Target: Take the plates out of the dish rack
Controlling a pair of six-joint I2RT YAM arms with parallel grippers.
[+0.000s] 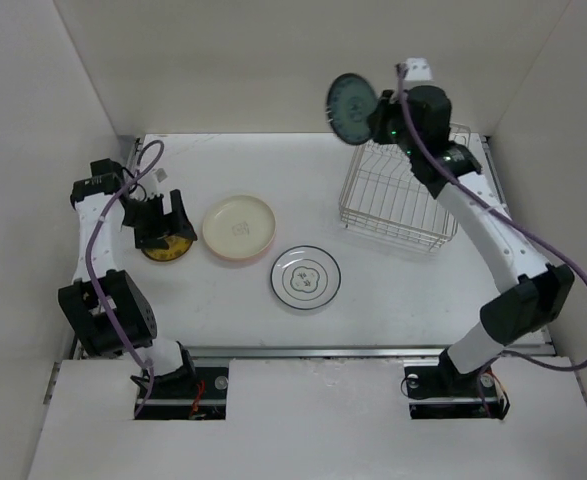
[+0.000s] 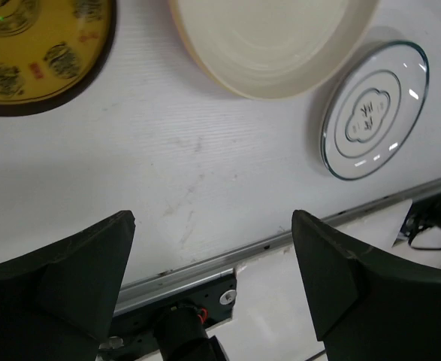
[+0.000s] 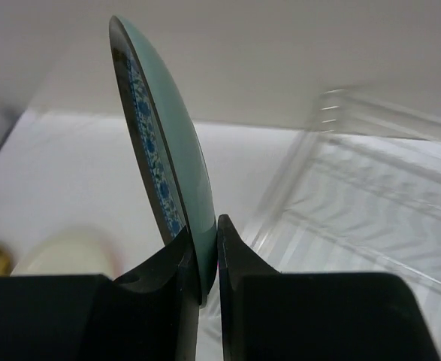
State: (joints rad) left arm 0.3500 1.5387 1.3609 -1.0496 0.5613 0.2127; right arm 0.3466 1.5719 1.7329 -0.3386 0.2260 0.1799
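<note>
My left gripper should first move about 5 cm to the right and then close on the teal plate's rim (image 1: pixel 332 108) once my right gripper has brought it over, because my left fingers are by the mustard plate (image 1: pixel 167 249), far from that rim.
My right gripper (image 1: pixel 381 112) is shut on the rim of a small teal plate (image 1: pixel 352 108) and holds it upright in the air, left of and above the silver wire dish rack (image 1: pixel 398 195). In the right wrist view the teal plate (image 3: pixel 160 162) stands edge-on between my fingers. The rack shows no plates. My left gripper (image 1: pixel 163 222) is open and empty, hovering over a mustard plate (image 1: pixel 167 249). A cream plate (image 1: pixel 239 225) lies on a pink one, and a white plate with a thin dark rim (image 1: pixel 305 276) lies flat on the table.
White walls enclose the table on the left, back and right. A metal rail (image 1: pixel 313 352) runs along the near edge. In the left wrist view the mustard plate (image 2: pixel 40 53), cream plate (image 2: pixel 273 41) and white plate (image 2: pixel 374 109) lie ahead of my fingers.
</note>
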